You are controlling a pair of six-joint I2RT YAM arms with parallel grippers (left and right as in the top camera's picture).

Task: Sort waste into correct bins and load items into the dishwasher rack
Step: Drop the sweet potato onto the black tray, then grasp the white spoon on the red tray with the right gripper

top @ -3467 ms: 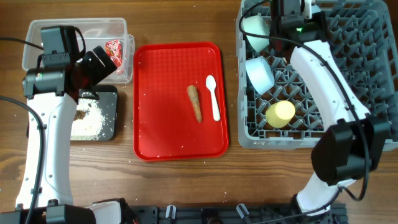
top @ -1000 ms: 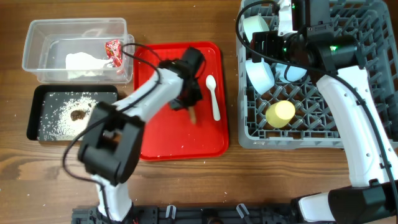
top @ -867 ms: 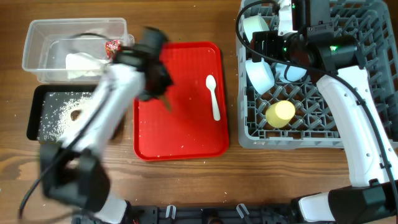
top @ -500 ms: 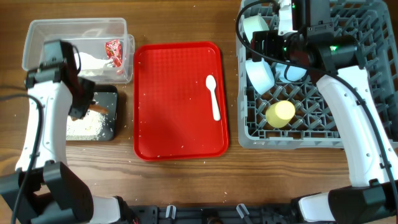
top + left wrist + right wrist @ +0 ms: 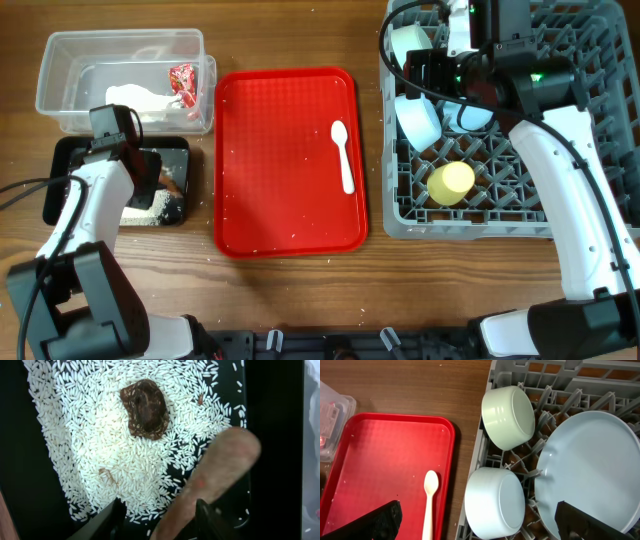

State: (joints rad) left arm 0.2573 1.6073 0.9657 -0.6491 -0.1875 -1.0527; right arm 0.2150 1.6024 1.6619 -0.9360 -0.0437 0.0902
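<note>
The white spoon should go into the rack, so my right gripper will reach the white spoon (image 5: 343,155) and grab the narrow part of its handle, leaving the spoon's bowl free.
My left gripper (image 5: 152,178) hangs low over the black tray (image 5: 58,200), open. In the left wrist view the brown stick scrap (image 5: 220,470) lies between its fingers (image 5: 107,520), close against the right one and clear of the left. Rice crumbs (image 5: 100,435) and a brown lump (image 5: 145,407) fill the tray. The clear tub (image 5: 60,60) holds the napkin (image 5: 135,97) and wrapper (image 5: 182,82). The white spoon (image 5: 343,155) lies on the red tray (image 5: 280,200). My right gripper (image 5: 432,72) is wide open above the rack (image 5: 600,215), over the green bowl (image 5: 509,417), light-blue bowl (image 5: 495,502) and plate (image 5: 592,470).
A yellow cup (image 5: 451,183) stands upside down at the rack's front left. The red tray sits between the bins and the rack, with small crumbs on it. Bare wooden table (image 5: 300,290) runs along the front edge.
My left arm carried the brown stick from the red tray over to the black tray, and its jaws have opened around it. The right arm has moved sideways over the rack.
</note>
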